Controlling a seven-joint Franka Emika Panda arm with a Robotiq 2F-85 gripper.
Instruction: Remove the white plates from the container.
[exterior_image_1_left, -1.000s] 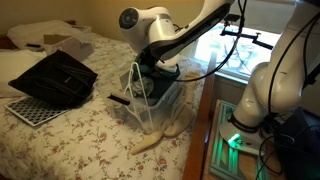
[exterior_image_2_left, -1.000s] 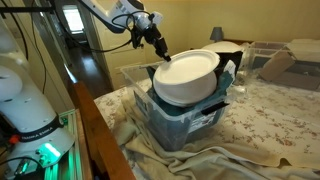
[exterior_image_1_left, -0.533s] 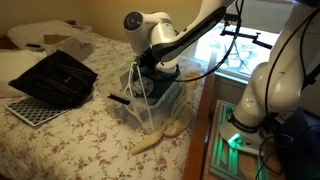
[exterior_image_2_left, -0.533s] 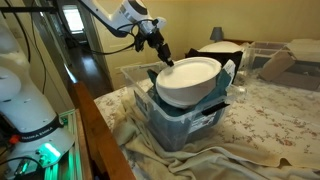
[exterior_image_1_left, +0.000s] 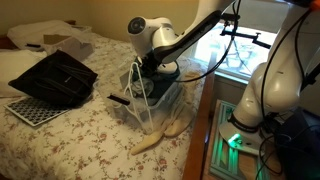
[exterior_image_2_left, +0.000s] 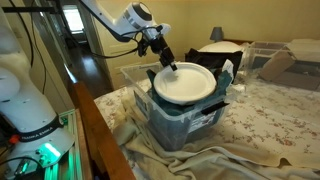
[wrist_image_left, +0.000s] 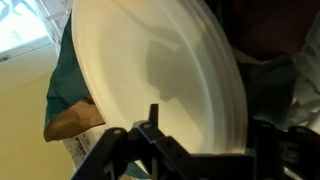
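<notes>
The plate's rim (wrist_image_left: 222, 130) is between my open fingers, one reaching past it over the plate's flat side, so it is time to close my gripper now.
The white plates (exterior_image_2_left: 186, 84) lie as a stack in the top of the clear container (exterior_image_2_left: 133, 78) on the bed, over teal and dark items. In an exterior view my gripper (exterior_image_2_left: 168, 64) stands at the stack's far-left rim, pointing down. The wrist view is filled by the top plate (wrist_image_left: 150, 60); my gripper (wrist_image_left: 205, 135) straddles its rim with the jaws apart, one finger (wrist_image_left: 155, 115) over the plate face. It is open and lifts nothing. In an exterior view the arm covers the back of the container (exterior_image_1_left: 150, 108).
A black bag (exterior_image_1_left: 55, 75) and a black-and-white checkered board (exterior_image_1_left: 28, 110) lie on the flowered bedcover (exterior_image_1_left: 80, 140). Crumpled pale cloth (exterior_image_2_left: 150, 150) lies under the container. More clear bins (exterior_image_2_left: 270, 58) stand behind. The bed's wooden edge (exterior_image_2_left: 95, 120) is close by.
The jaws have opened. The plate stack, held tilted up a second ago, has dropped back lower and flatter into the container. The gripper shifted slightly along the rim.
</notes>
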